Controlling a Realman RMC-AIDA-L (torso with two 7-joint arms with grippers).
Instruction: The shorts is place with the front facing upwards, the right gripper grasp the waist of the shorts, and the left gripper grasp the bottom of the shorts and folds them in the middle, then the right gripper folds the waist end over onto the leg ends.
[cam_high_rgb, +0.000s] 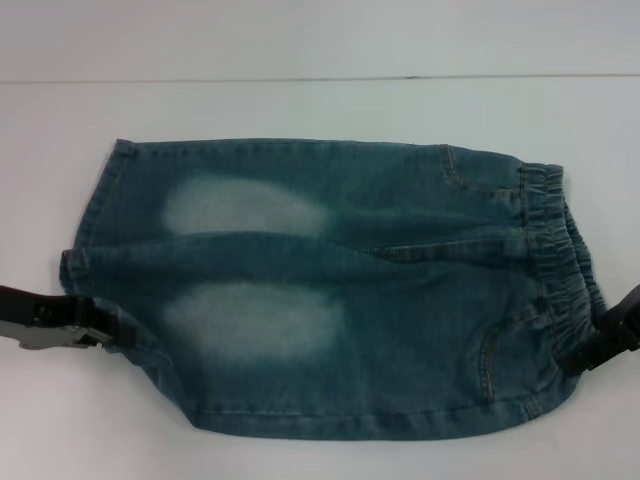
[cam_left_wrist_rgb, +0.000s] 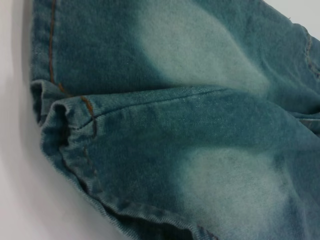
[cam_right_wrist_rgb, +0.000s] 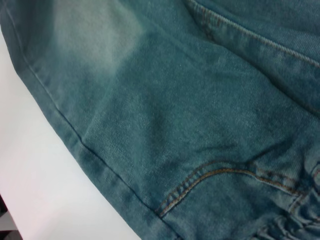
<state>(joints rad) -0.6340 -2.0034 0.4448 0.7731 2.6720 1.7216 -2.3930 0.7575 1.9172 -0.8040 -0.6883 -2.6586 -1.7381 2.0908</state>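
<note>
My right gripper should close on the waist of the shorts now. Its fingers reach over the waist's near corner (cam_high_rgb: 563, 385) in the head view, so they would hold the waist.
The blue denim shorts (cam_high_rgb: 330, 290) lie flat on the white table, front up, with the elastic waist (cam_high_rgb: 560, 250) to the right and the leg ends (cam_high_rgb: 100, 240) to the left. My left gripper (cam_high_rgb: 105, 335) sits at the hem of the near leg, touching its edge. My right gripper (cam_high_rgb: 595, 345) is at the near end of the waist, against the fabric. The left wrist view shows the two leg hems (cam_left_wrist_rgb: 65, 120) close up. The near leg fills most of the right wrist view, with a front pocket seam (cam_right_wrist_rgb: 215, 175) and a bit of the gathered waistband (cam_right_wrist_rgb: 295, 220) at the lower right.
The white table (cam_high_rgb: 320, 110) extends behind the shorts to a far edge line. A strip of bare table (cam_high_rgb: 90, 430) runs along the front on both sides of the shorts.
</note>
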